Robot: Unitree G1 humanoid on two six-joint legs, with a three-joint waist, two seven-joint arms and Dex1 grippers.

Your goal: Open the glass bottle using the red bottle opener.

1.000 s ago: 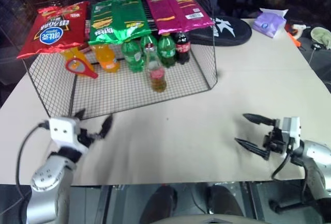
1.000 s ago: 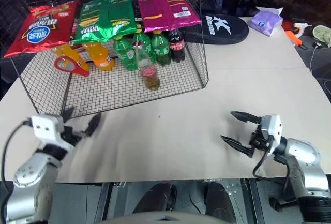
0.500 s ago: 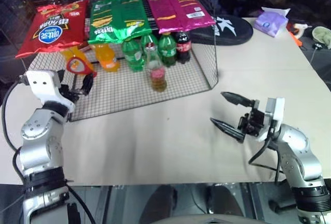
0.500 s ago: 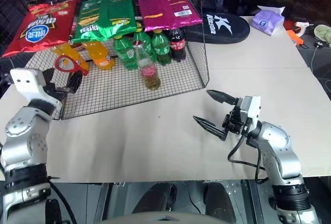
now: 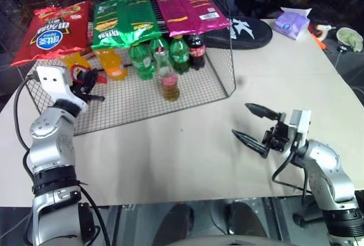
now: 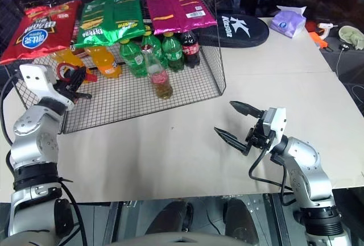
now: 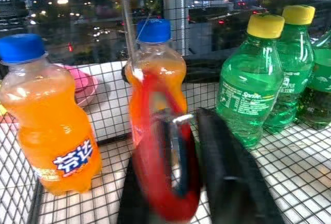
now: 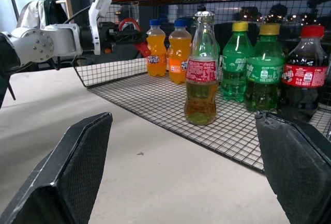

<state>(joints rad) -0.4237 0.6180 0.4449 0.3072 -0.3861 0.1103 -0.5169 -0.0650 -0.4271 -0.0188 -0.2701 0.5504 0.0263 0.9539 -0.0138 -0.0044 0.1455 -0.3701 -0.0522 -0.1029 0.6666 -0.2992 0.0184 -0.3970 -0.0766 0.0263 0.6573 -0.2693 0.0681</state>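
The opener needs to be grabbed next by its bare straight end (image 5: pixel 102 79) (image 8: pixel 143 49) with my right gripper, since the black fingertips of my left gripper cover the opener beside its ring.
The glass bottle (image 5: pixel 169 79) with amber liquid and a red label stands upright near the front of the wire rack (image 5: pixel 132 103), capped. At the rack's left end my left gripper (image 5: pixel 91 84) is shut on the red bottle opener (image 6: pixel 75 74). In the left wrist view the opener's red ring (image 7: pixel 164 180) sits clamped between the black fingers (image 7: pixel 227 182), in front of an orange soda bottle. My right gripper (image 5: pixel 242 121) hovers open over the table to the right of the rack, pointing towards the bottle (image 8: pixel 201 69), with nothing between its fingers.
Orange soda bottles (image 5: pixel 115 63), green soda bottles (image 5: pixel 142 59) and a cola bottle (image 5: pixel 197 51) stand behind the glass bottle. Chip bags (image 5: pixel 124 20) lie on the rack's top. A black case (image 5: pixel 244 30) and a tissue pack (image 5: pixel 291 23) lie at the back right.
My left arm rose from the table's front edge to the rack's left end and its gripper shut on the red opener. The right gripper moved inward and stays open.
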